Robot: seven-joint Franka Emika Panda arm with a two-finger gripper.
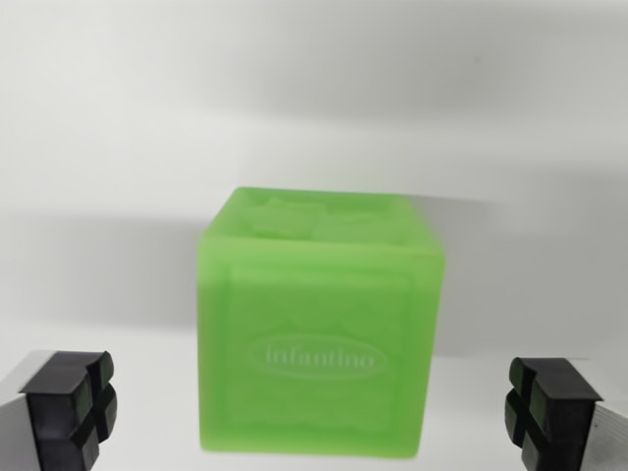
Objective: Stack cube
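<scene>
My gripper will take hold of the green cube [319, 324] by its sides next, so that it can stack the cube on top of another cube.
A translucent green cube [319, 324] with "infantino" embossed on its near face sits on a white surface in the middle of the wrist view. My gripper [312, 412] is open, its black left fingertip [69, 407] and black right fingertip [548, 407] at the bottom corners. The cube's lower part lies between the two fingertips, with wide gaps on both sides, and neither pad touches it. No second cube shows in this view.
The white surface [314, 98] fills the view behind and around the cube, with soft grey shadows across it.
</scene>
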